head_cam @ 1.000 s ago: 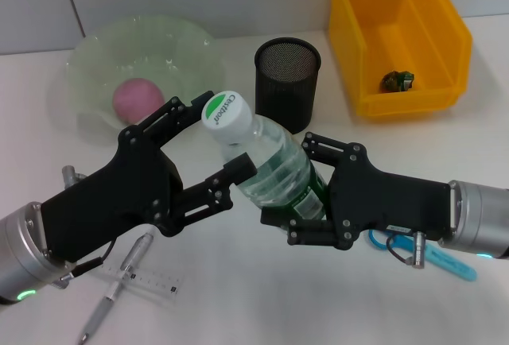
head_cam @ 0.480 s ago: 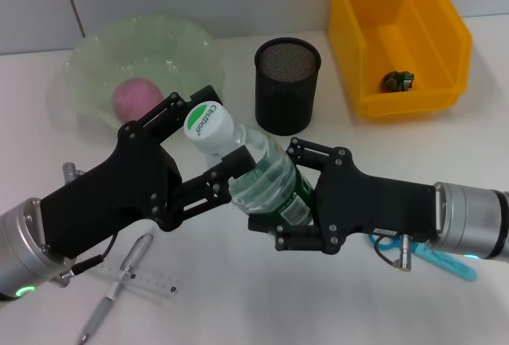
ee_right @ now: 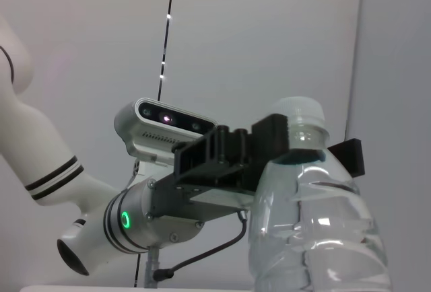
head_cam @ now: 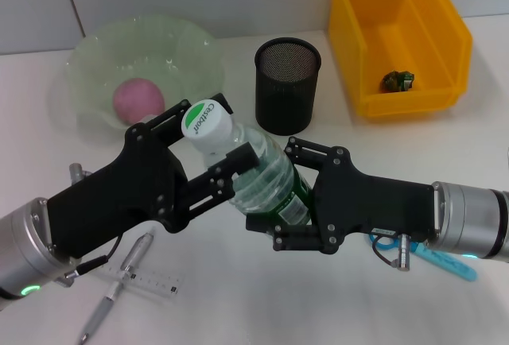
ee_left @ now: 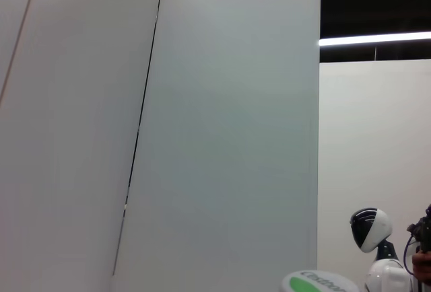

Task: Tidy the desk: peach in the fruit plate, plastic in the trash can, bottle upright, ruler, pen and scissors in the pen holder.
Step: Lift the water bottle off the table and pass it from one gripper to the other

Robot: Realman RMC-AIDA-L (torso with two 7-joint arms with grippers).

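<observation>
My left gripper should close on the bottle neck [head_cam: 219, 145] now: the neck sits between my fingers under the white cap [head_cam: 207, 120] in the head view.
A clear water bottle [head_cam: 266, 176] with a white and green cap hangs tilted above the desk, and my right gripper [head_cam: 291, 195] is shut around its body. My left gripper [head_cam: 229, 133] stands open, one finger on each side of the neck just under the cap. From the right wrist view, the bottle [ee_right: 316, 231] fills the near side and the left gripper [ee_right: 306, 149] brackets its neck. The peach [head_cam: 137, 97] lies in the green fruit plate [head_cam: 187, 47]. The pen [head_cam: 118, 285] and clear ruler [head_cam: 153, 281] lie at front left. Blue scissors [head_cam: 436, 257] lie under my right arm. The pen holder [head_cam: 287, 83] stands upright.
A yellow bin [head_cam: 441, 39] at the back right holds a small dark piece of plastic [head_cam: 397, 80]. The left wrist view shows a pale wall and the edge of the bottle cap [ee_left: 318, 283].
The right gripper has carried the bottle to the left and slightly toward me. The left gripper's fingers have drawn closer around the bottle neck.
</observation>
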